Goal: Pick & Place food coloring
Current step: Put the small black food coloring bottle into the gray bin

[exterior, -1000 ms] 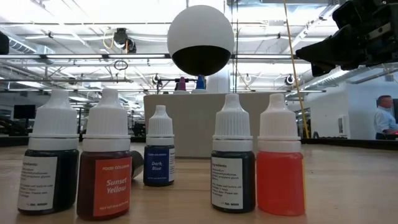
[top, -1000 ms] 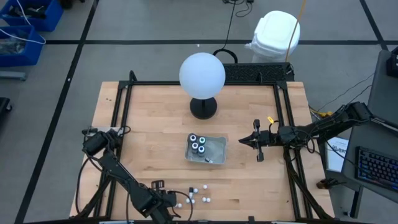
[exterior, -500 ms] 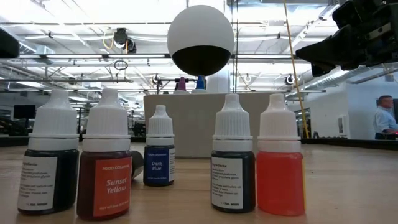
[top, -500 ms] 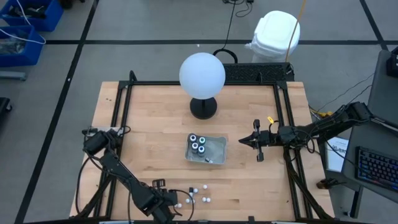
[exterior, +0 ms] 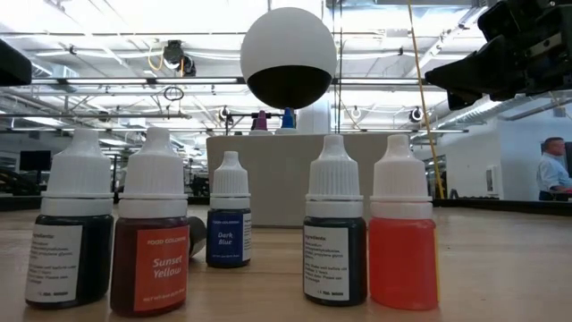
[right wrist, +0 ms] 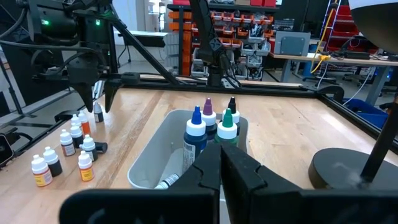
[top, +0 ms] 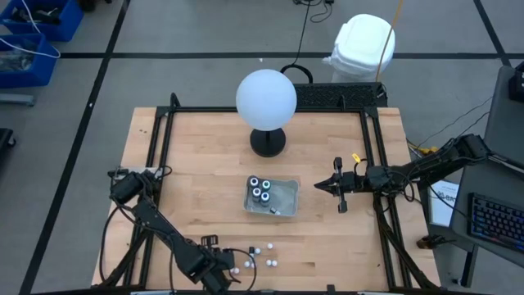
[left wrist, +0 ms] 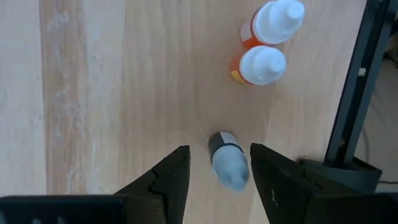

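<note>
My left gripper is going to grab the small dark bottle by its white cap [left wrist: 230, 163] next. Then it will put the food coloring in the tray.
The food coloring shows as small white-capped bottles [top: 260, 254] standing on the wood near the table's front edge, and as four larger dark bottles [top: 260, 190] standing upright in the clear tray [top: 285, 205]. My left gripper [left wrist: 219, 163] points straight down at the front edge, open. One small dark bottle [left wrist: 225, 160] stands upright on the table between its fingers. My right gripper [top: 319, 187] waits level and shut, right of the tray. The low view shows several small bottles [exterior: 154, 241] from close by. My left gripper comes from above with a finger on either side of the small dark bottle's cap [left wrist: 235, 177]. A gap shows beside one finger. The other finger [left wrist: 264, 180] stands right beside the cap; whether it touches, I cannot tell.
A big white globe [top: 266, 97] on a black base [top: 268, 142] stands behind the tray. Black frame rails [top: 155, 147] run along the table's sides and back. Two orange bottles [left wrist: 264, 40] stand near the left gripper. Bare wood lies left of the tray.
</note>
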